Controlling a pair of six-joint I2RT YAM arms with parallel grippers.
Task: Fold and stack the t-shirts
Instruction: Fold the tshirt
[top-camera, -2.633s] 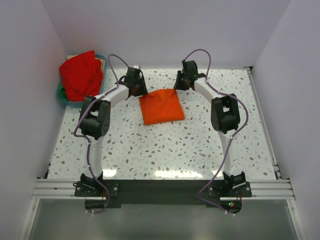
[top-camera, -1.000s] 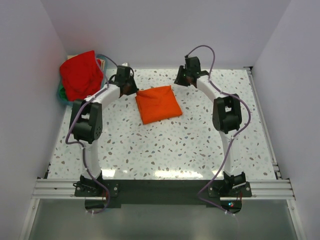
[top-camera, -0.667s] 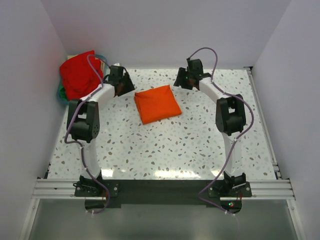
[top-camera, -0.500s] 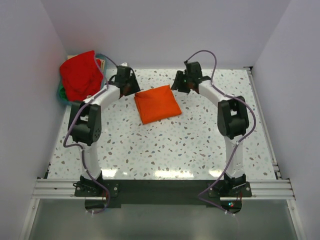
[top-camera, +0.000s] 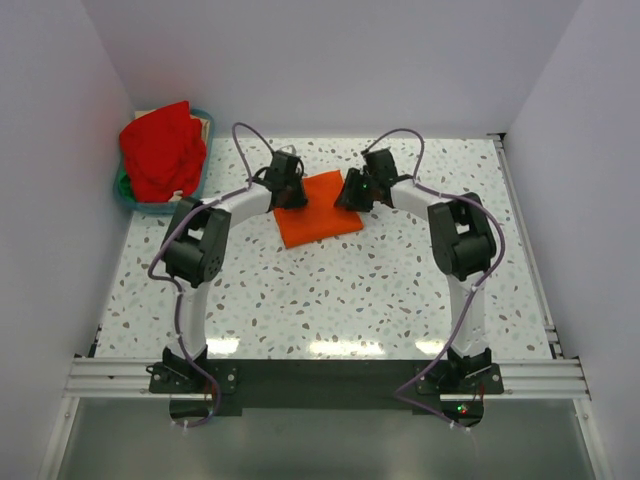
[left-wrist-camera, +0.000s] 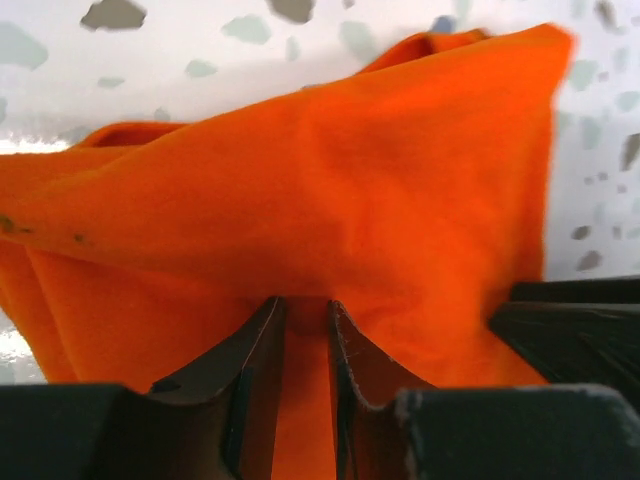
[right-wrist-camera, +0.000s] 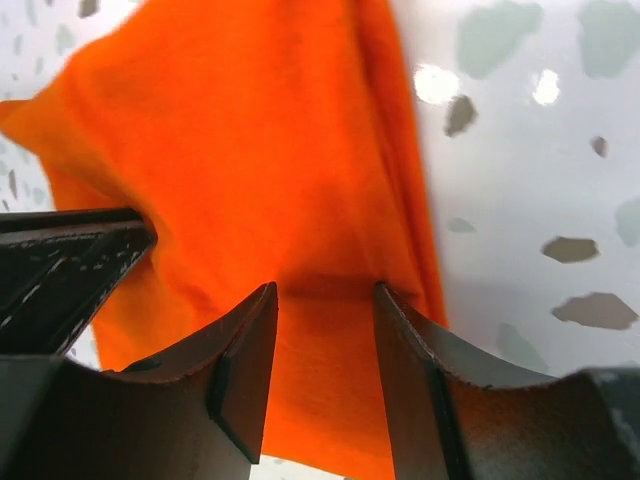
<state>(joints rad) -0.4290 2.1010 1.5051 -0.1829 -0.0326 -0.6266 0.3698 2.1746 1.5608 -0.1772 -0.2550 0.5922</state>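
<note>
My right gripper is to pick up the folded orange t-shirt near its outer edge (top-camera: 348, 205) (right-wrist-camera: 332, 300) next, so that it can move the shirt still folded for stacking.
A folded orange t-shirt (top-camera: 320, 215) lies at the back middle of the speckled table (top-camera: 330, 300). My left gripper (top-camera: 291, 192) sits on its left back part. In the left wrist view (left-wrist-camera: 305, 305) its jaws stand only a narrow gap apart, pressed into the orange cloth (left-wrist-camera: 330, 170) with cloth between them. My right gripper (top-camera: 352, 192) sits on the shirt's right back edge. In the right wrist view (right-wrist-camera: 325, 288) its jaws are open wider, tips down on the cloth (right-wrist-camera: 230, 150) near its edge. A pile of red t-shirts (top-camera: 160, 150) fills a basket at back left.
The teal basket (top-camera: 128, 200) stands in the back left corner against the wall. White walls close in the table on the left, back and right. A metal rail (top-camera: 520, 230) runs along the right edge. Both arms arch over the table's back half.
The orange shirt was shifted a little to the left and turned. Both grippers drew back off its back corners, then came inward and down onto the shirt.
</note>
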